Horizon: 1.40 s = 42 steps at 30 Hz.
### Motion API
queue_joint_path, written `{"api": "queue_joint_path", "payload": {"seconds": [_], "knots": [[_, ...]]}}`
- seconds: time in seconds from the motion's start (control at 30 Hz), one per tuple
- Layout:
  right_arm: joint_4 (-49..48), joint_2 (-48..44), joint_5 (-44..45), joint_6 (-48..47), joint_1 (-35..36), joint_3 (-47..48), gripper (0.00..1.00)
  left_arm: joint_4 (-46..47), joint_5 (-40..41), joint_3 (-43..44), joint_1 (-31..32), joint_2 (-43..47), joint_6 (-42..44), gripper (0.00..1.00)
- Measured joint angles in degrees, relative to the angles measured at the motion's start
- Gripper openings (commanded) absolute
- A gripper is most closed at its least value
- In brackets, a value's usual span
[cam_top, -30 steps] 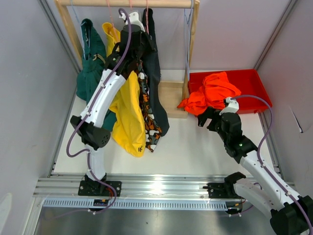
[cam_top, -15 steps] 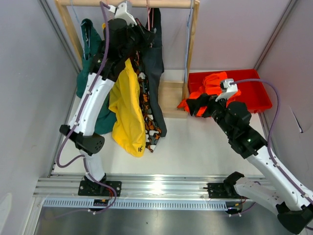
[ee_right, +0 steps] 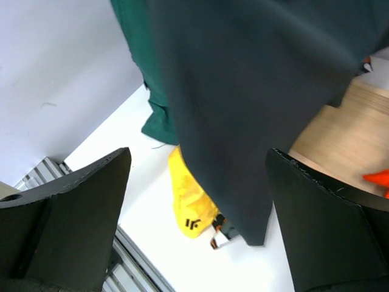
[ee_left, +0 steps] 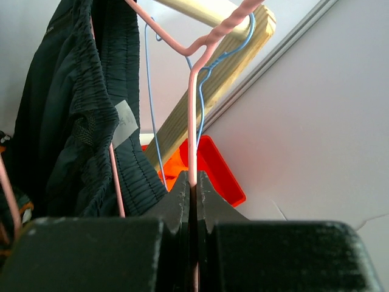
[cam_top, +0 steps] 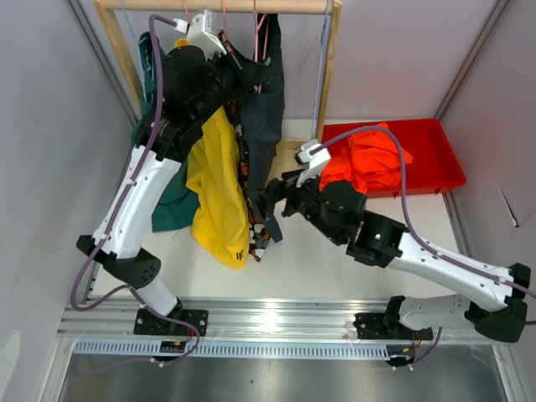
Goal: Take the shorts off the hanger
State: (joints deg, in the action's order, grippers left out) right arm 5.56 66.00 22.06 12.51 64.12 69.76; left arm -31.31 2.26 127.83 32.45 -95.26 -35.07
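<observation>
The navy shorts (cam_top: 265, 126) need my right gripper to grab the hanging leg's lower end, so the top of the shorts stays free to slip off the pink hanger.
Dark navy shorts (cam_top: 265, 126) (ee_left: 73, 109) (ee_right: 243, 91) hang on a pink wire hanger (ee_left: 192, 109) from the wooden rail (cam_top: 251, 6). My left gripper (cam_top: 239, 74) (ee_left: 191, 177) is up by the rail, shut on the pink hanger's wire. My right gripper (cam_top: 272, 205) (ee_right: 197, 155) stands wide open at the lower end of the navy leg, and the fabric hangs between its fingers in the right wrist view. Yellow shorts (cam_top: 219, 193) (ee_right: 191, 210), dark green shorts (cam_top: 167, 205) and patterned shorts (cam_top: 255, 230) hang to the left of it.
Bright orange shorts (cam_top: 368, 159) lie in the red bin (cam_top: 440, 126) at the right. An empty blue wire hanger (ee_left: 149, 103) hangs by the rack's right wooden post (cam_top: 329, 75). Grey walls close in on both sides, and a metal rail (cam_top: 268, 322) runs along the front.
My right arm has swung left from the red bin to the hanging navy shorts, still open. My left gripper has risen toward the rail, still shut on the hanger.
</observation>
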Motion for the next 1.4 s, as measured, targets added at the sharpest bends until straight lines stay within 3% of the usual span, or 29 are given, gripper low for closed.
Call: {"api": "queue_joint_path", "payload": {"seconds": [0.33,0.43,0.47,0.57,0.83,1.03,1.2,1.4], "knots": [[-4.31,9.01,8.09,-2.95,5.05,5.95,1.0,1.46,0.46,-7.82,0.17,6.08,-0.33,0.0],[-7.23,10.71,10.69,-4.59,5.05,6.14,0.95,2.32,0.09,-10.19,0.17,8.15,-1.03,0.0],[-8.66,11.47,11.8,-5.25,5.05,6.14,0.77,2.71,0.0,-11.19,0.17,8.94,-1.22,0.0],[-12.9,14.05,14.19,-7.85,5.05,6.1,0.0,2.99,-0.39,-12.35,0.17,10.25,-2.34,0.0],[-18.25,14.71,19.41,-7.87,9.22,1.68,0.0,2.78,-1.57,-12.44,0.17,10.58,-2.91,0.0],[-17.53,9.01,32.72,-4.79,25.4,-7.41,0.0,-2.08,-1.6,-11.87,0.48,10.73,-1.77,0.0],[-7.56,7.98,44.41,4.72,36.35,-9.14,0.0,-6.6,-0.92,-9.2,-0.07,10.78,-0.15,0.0],[-3.06,8.04,49.2,8.04,36.02,-9.94,0.0,-8.52,-0.98,-9.2,-0.2,10.93,1.79,0.0]]}}
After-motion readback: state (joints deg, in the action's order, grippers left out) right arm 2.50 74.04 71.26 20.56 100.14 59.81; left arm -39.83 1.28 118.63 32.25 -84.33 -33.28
